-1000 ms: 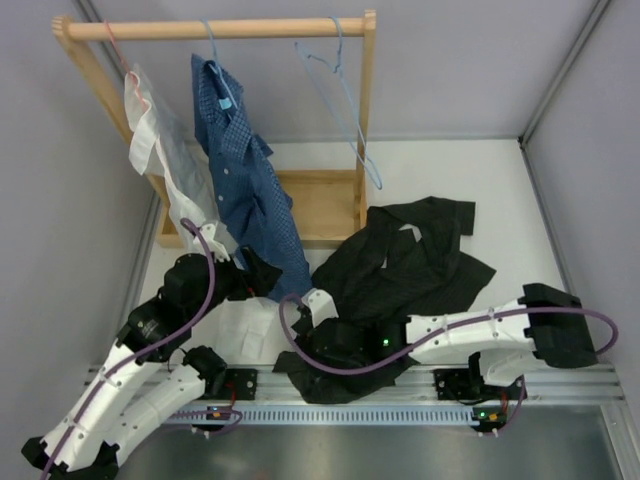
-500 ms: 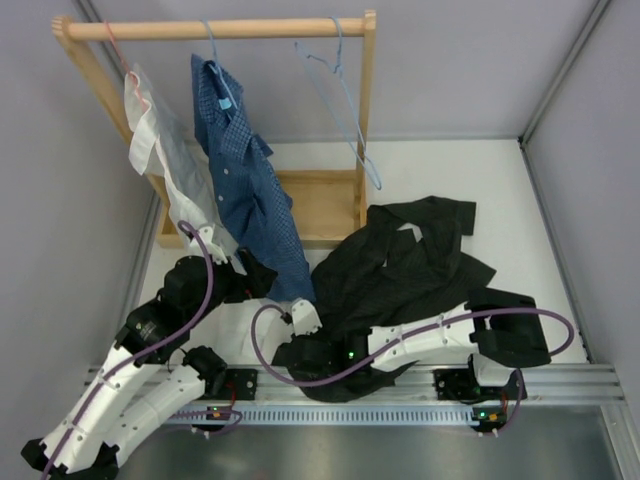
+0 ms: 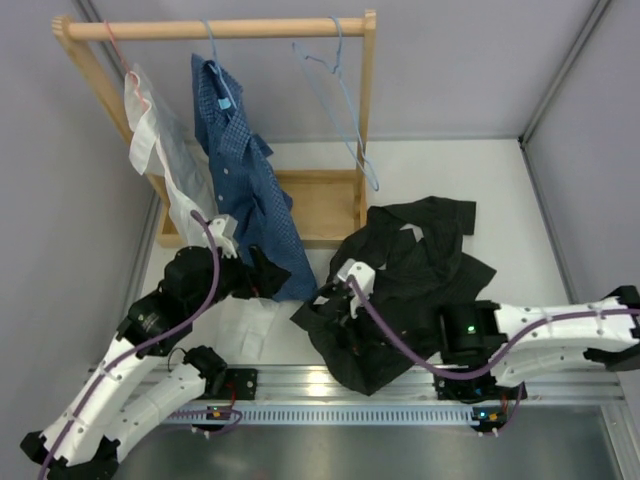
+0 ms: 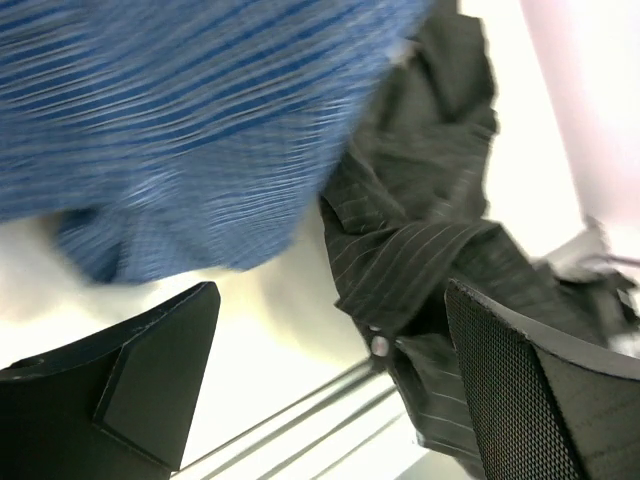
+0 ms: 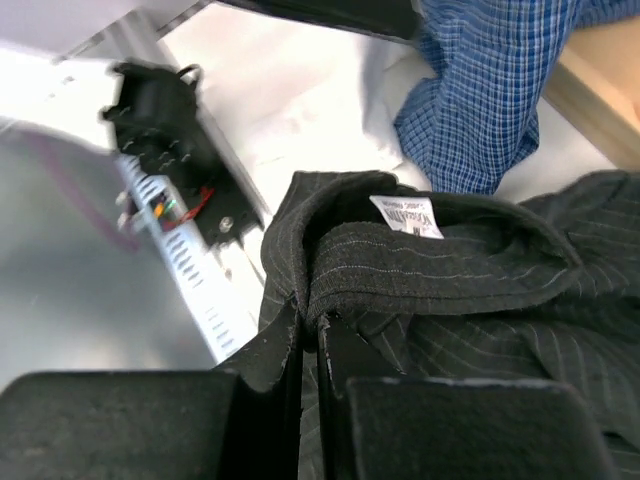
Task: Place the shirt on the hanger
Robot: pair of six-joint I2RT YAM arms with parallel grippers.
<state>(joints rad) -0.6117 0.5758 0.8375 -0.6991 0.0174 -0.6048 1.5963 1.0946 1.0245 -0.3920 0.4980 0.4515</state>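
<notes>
The left gripper grabs beside the collar, across the neck label from the right gripper, next, to spread the black pinstriped shirt (image 3: pixel 415 265) for the hanger.
The black pinstriped shirt (image 3: pixel 415 265) lies crumpled on the white table, right of centre. My right gripper (image 3: pixel 338 297) is shut on its collar at the shirt's left edge, and the fabric there is bunched and lifted. The right wrist view has the collar (image 5: pixel 440 265) pinched between the closed fingers (image 5: pixel 310 325), with the white neck label (image 5: pixel 407 215) just beyond. My left gripper (image 3: pixel 266 274) stands open beside the hem of the blue checked shirt; its wrist view shows nothing between the fingers (image 4: pixel 330 370), and the black shirt (image 4: pixel 430 250) lies ahead to the right. The empty light-blue hanger (image 3: pixel 345 110) hangs on the rail at the right.
A wooden rack (image 3: pixel 320 205) stands at the back left. It carries a white shirt (image 3: pixel 160 140) on a pink hanger and a blue checked shirt (image 3: pixel 240 170), which hangs low in front of my left gripper. A metal rail (image 3: pixel 350 385) runs along the near edge. Grey walls close in both sides.
My right gripper has shut on the collar and pulled it up and to the right, while its arm swung out toward the right. The left gripper stayed open and barely shifted.
</notes>
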